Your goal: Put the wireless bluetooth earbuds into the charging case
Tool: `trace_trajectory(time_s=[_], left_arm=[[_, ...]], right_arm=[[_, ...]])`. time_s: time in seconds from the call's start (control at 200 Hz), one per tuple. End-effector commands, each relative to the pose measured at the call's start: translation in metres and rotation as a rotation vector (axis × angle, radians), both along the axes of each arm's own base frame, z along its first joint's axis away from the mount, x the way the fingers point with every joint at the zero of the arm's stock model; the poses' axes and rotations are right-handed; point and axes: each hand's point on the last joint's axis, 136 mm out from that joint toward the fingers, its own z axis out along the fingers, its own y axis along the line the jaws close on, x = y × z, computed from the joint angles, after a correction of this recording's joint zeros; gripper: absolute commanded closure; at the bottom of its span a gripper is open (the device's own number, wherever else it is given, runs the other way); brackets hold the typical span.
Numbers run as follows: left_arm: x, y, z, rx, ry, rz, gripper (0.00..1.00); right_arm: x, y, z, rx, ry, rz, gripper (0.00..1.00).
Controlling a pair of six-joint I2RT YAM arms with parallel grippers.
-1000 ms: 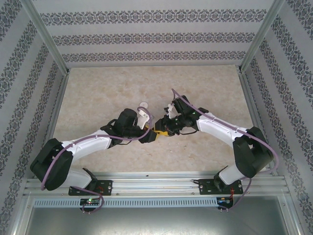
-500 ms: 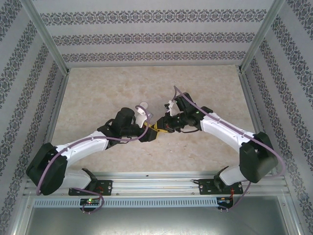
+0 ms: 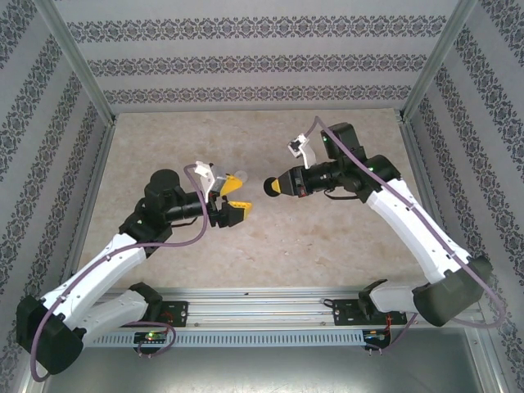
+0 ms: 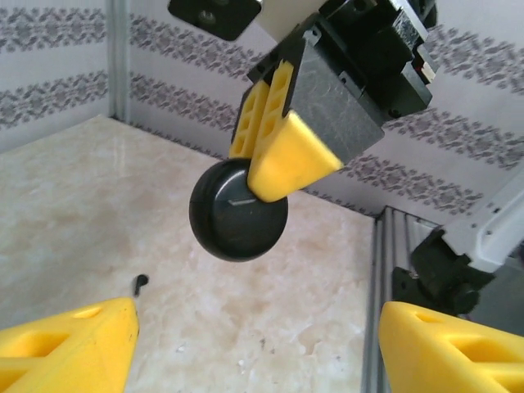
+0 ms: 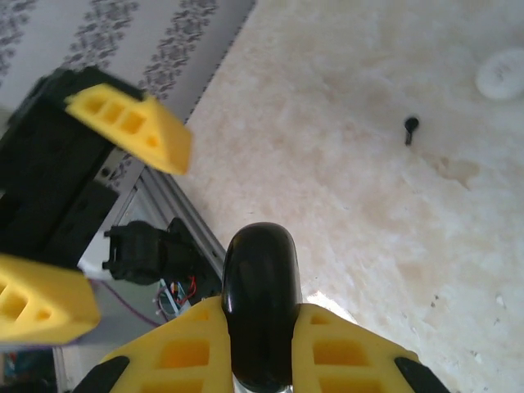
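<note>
I need to reach the charging case (image 3: 269, 187) with my left gripper and grab the case's edge opposite my right gripper, so the lid stays free for putting the earbuds in.
My right gripper (image 3: 277, 187) is shut on the black round charging case (image 3: 269, 187) and holds it in the air above the table. The closed case (image 5: 260, 303) stands on edge between the yellow fingers (image 5: 344, 344). Opposite it, apart from the case (image 4: 238, 210), my left gripper (image 3: 237, 201) is open and holds nothing. One black earbud (image 4: 141, 282) with a short stem lies on the marble table (image 5: 344, 164). That earbud (image 5: 409, 127) is loose below both grippers. The other buds are out of sight.
A whitish round object (image 5: 503, 74) lies on the table past the black earbud, and it shows as a pale shape (image 3: 239, 175) beside my left gripper. Metal frame rails (image 4: 381, 278) and patterned walls (image 3: 262, 61) bound the table.
The grippers were together low over the table. Now the arms have lifted and drawn apart: the right one carries the black case up and right, the left one has opened and pulled back left.
</note>
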Motion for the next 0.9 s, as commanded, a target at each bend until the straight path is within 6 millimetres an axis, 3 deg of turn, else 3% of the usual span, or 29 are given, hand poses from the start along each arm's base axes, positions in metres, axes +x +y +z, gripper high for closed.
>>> trace_trajectory(time_s=[0.0,0.2,0.535,0.899], left_arm=[[-0.017,-0.006,0.021,-0.056,0.011,-0.146,0.24],[-0.014,-0.018,0.028,-0.118,0.090,-0.233,0.29],[-0.013,-0.029,0.032,-0.182,0.157,-0.318,0.40],[-0.018,-0.044,0.016,-0.160,0.212,-0.369,0.52]], right_arm=[[-0.028,0.002,0.017,0.009,-0.069,0.144,1.00],[-0.046,0.011,0.042,0.073,-0.124,0.190,1.00],[-0.053,0.018,0.032,0.044,-0.098,0.196,1.00],[-0.048,0.022,0.033,0.050,-0.102,0.186,1.00]])
